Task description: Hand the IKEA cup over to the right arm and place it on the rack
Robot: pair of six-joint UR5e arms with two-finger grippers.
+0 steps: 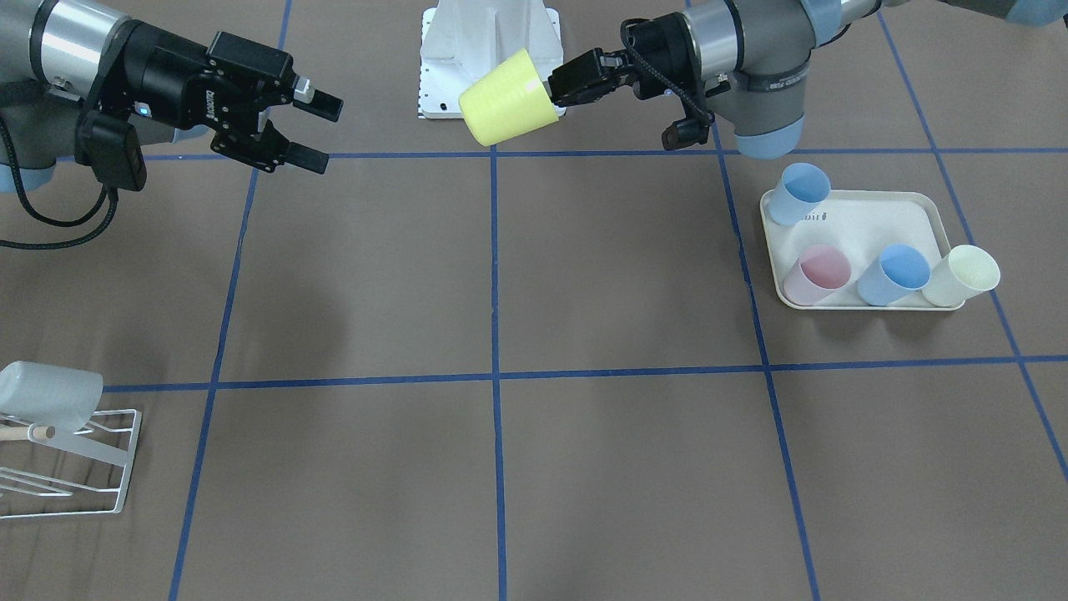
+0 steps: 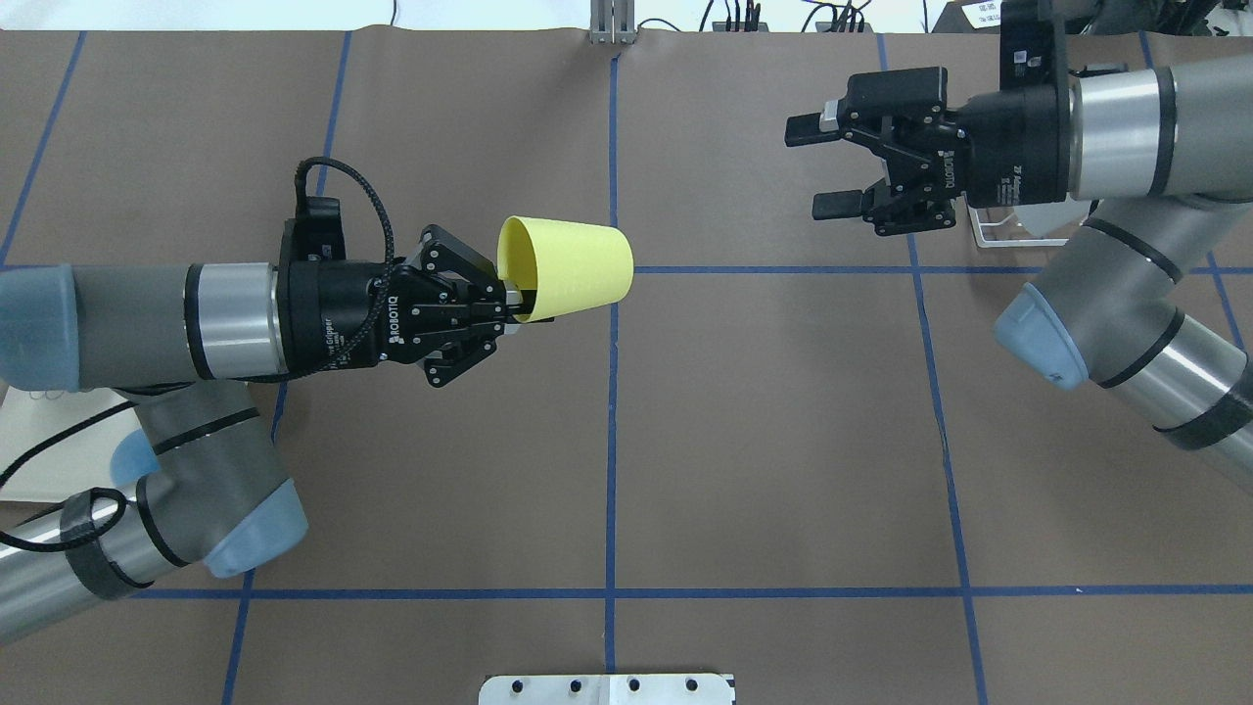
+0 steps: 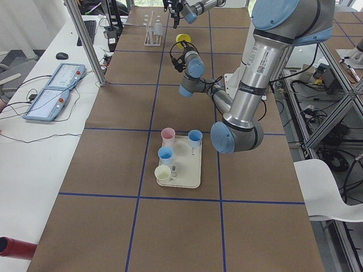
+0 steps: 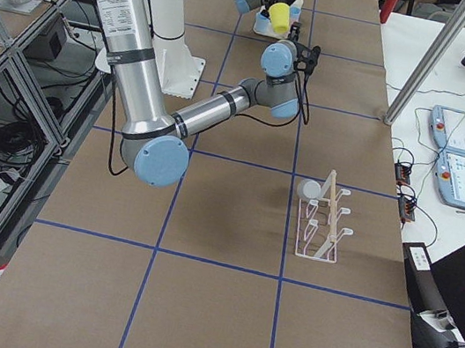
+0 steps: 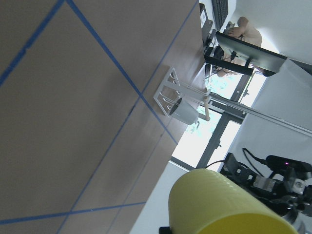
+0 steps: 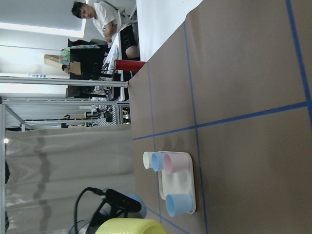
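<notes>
My right gripper will next grab the yellow cup by its base end (image 1: 482,110) to place the cup on the rack (image 1: 83,472).
The IKEA cup (image 2: 568,267) is yellow and lies sideways in the air over the table's middle line, base toward the right arm (image 2: 1116,147). My left gripper (image 2: 514,299) is shut on its rim, one finger inside the mouth. In the front-facing view the cup (image 1: 509,98) hangs just off the robot's base. My right gripper (image 2: 817,166) stands open about a cup's length or more away, facing the cup, with nothing between its fingers. The white wire rack (image 1: 83,472) stands at the table's right end and carries a pale grey cup (image 1: 48,396) on a prong.
A cream tray (image 1: 876,225) on the left arm's side holds two blue cups, a pink one (image 1: 816,274) and a pale yellow one (image 1: 961,276). Blue tape lines grid the brown table. A white base plate (image 1: 488,50) sits behind the cup.
</notes>
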